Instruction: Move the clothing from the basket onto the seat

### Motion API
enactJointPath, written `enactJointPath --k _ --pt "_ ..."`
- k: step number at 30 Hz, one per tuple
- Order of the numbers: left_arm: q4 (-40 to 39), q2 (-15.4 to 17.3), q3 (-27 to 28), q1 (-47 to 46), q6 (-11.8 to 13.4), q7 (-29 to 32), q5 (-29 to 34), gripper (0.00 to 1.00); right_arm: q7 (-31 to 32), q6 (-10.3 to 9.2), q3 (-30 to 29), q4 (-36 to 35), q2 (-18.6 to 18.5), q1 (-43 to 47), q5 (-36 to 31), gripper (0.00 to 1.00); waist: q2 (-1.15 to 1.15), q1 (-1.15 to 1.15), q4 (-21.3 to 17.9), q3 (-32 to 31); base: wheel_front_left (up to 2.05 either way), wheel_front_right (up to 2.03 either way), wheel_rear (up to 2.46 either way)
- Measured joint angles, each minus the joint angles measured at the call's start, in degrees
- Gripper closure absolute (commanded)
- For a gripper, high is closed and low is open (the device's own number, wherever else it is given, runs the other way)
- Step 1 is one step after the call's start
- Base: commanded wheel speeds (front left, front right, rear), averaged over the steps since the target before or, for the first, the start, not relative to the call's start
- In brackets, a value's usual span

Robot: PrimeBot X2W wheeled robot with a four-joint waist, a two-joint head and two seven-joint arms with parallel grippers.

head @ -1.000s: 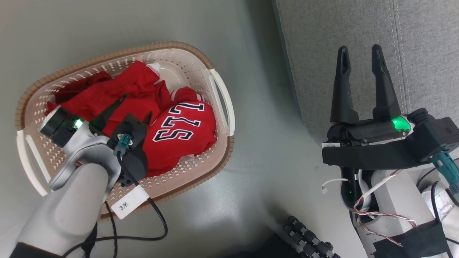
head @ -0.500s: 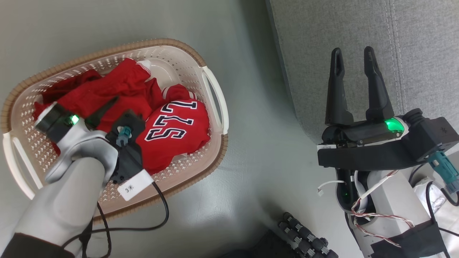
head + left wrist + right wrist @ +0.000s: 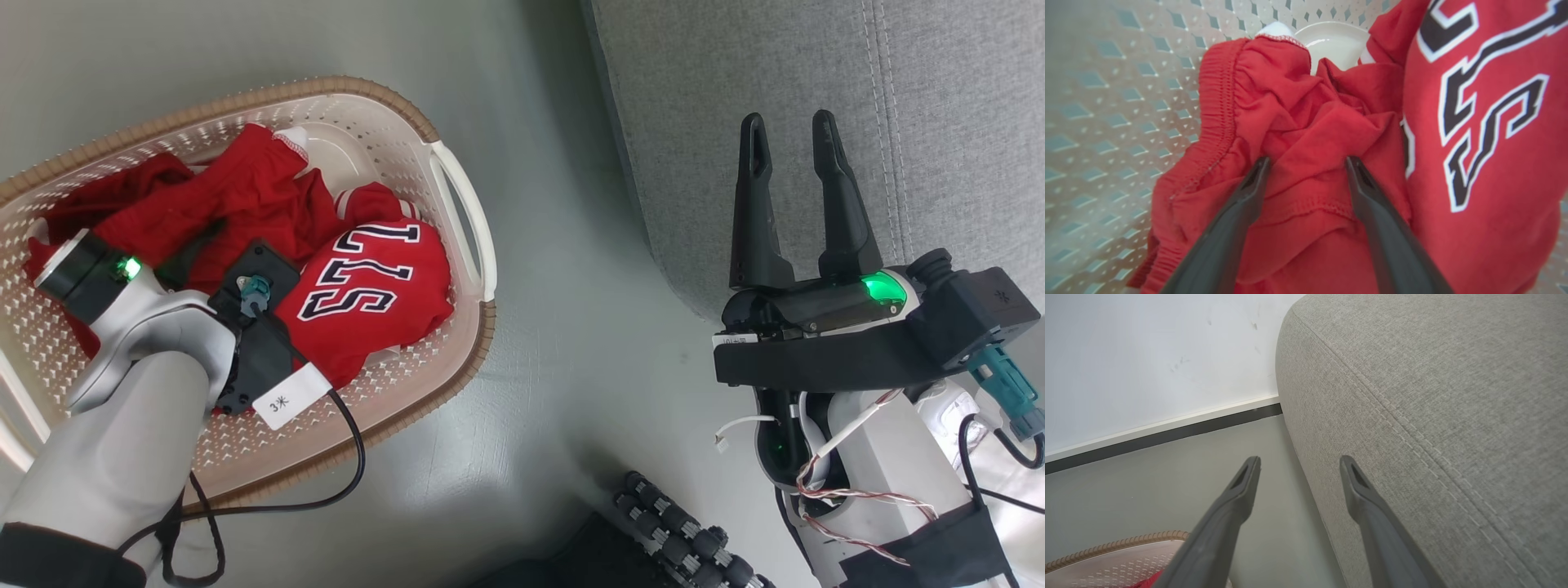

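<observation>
My left gripper takes hold of the plain red garment by its raised fold (image 3: 1309, 165) next, since the waistband (image 3: 1214, 110) beside it lies slack along the basket's side.
The cream basket (image 3: 351, 86) with a brown rim stands on the floor at the left. The clothing lies in it: a plain red garment (image 3: 237, 184) and a red jersey (image 3: 371, 282) with navy letters. My left gripper (image 3: 1307, 161) is open, its fingertips just above the plain red garment (image 3: 1274, 102), beside the jersey (image 3: 1486, 122). In the head view my left wrist (image 3: 139, 310) covers most of the fingers. My right gripper (image 3: 788, 135) is open and holds nothing, over the front edge of the grey seat (image 3: 816, 57).
Grey-green floor (image 3: 555, 343) separates the basket from the seat. A white wall with a dark skirting (image 3: 1167, 435) runs behind. Black rollers of my base (image 3: 678, 523) lie at the bottom middle. A black cable (image 3: 355, 465) hangs from my left wrist over the basket rim.
The camera has shifted, sliding the whole picture left. My left gripper has tipped down towards the red clothing, its fingers now mostly hidden in the head view. The right gripper stays open.
</observation>
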Motion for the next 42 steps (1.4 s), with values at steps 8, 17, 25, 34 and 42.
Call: enactJointPath --k 8,17,25,34,42 --pt "1.1 -1.0 0.1 -0.2 0.7 -0.3 -0.2 1.00 0.0 0.00 -0.3 0.8 0.0 0.0 0.5 0.00 0.00 0.00 -0.3 -0.3 0.00 0.00 0.00" --pt "1.0 -4.9 0.3 0.0 1.2 -3.7 -2.2 1.00 0.0 0.00 -1.5 2.5 0.0 -0.2 0.2 0.00 0.00 0.00 0.8 -2.8 0.00 0.00 0.00" --pt "-0.2 -8.9 0.3 2.3 1.2 -8.4 -4.3 1.00 0.0 0.00 -3.4 5.2 0.0 -1.1 -2.3 0.00 0.00 -0.01 2.7 -6.6 0.00 0.00 0.00" --pt "-2.3 -12.5 0.3 3.7 0.6 -13.9 -7.4 1.00 0.0 0.00 -5.9 9.1 0.0 -1.1 -5.8 0.00 0.00 -0.01 5.9 -12.7 0.00 0.00 0.00" --pt "-4.3 -12.8 0.2 3.5 -0.3 -15.1 -9.3 1.00 0.0 0.00 -7.0 12.1 -0.2 -1.1 -7.2 0.00 0.00 -0.01 9.3 -19.0 0.00 0.00 0.00"
